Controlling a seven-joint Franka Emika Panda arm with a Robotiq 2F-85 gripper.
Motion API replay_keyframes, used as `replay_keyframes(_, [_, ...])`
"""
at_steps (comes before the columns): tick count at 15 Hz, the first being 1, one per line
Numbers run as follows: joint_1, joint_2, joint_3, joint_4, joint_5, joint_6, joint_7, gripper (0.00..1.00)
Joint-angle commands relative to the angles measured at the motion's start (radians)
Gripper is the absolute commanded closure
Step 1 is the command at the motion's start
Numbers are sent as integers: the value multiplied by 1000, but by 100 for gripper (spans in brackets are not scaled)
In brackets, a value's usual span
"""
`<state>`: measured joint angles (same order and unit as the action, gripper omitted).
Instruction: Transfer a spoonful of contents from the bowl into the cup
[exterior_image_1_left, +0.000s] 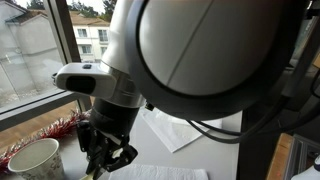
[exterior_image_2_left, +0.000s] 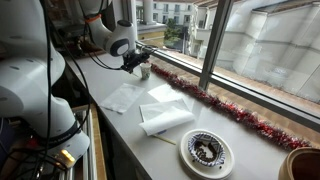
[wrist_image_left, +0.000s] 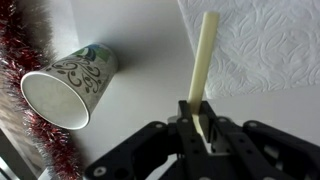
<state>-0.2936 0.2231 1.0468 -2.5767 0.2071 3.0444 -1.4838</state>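
I need to keep holding the spoon with my gripper, and should lower it about 10 cm and move it about 5 cm back toward my base before letting go. Only the spoon's far end is over paper towels, so the spoon would fall partly on empty counter if I opened now.
My gripper (wrist_image_left: 200, 128) is shut on a pale wooden spoon handle (wrist_image_left: 206, 55) that sticks out straight past the jaws. Its scoop end cannot be made out. A white paper cup with a dark pattern (wrist_image_left: 68, 86) stands on the white counter to the left of the spoon, apart from it. The cup also shows in both exterior views (exterior_image_1_left: 34, 160) (exterior_image_2_left: 145, 71), just beside the gripper (exterior_image_1_left: 106, 156) (exterior_image_2_left: 134, 63). The bowl, round with a patterned rim and dark contents (exterior_image_2_left: 207, 152), sits far down the counter from the gripper.
Red tinsel (exterior_image_2_left: 210, 100) runs along the window sill behind the cup (wrist_image_left: 18, 60). White paper towels (exterior_image_2_left: 165, 117) (wrist_image_left: 270, 45) lie on the counter between cup and bowl. Another brown bowl (exterior_image_2_left: 305, 165) is at the far end. The window is close behind.
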Motion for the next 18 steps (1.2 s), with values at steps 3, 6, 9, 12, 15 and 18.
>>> replay_keyframes(3, [-30,22,15,0,1,9,-22,85])
replay_keyframes(6, [-29,58,11,12,-24,-30,-55,96])
replay_keyframes(9, [-53,130,3,11,-35,-60,-103,96])
replay_keyframes(12, [-71,196,-1,13,-35,-72,-167,96])
replay_keyframes(15, [-64,240,-42,12,-108,-88,-145,96])
replay_keyframes(18, [-46,276,-96,14,-171,-96,-141,96])
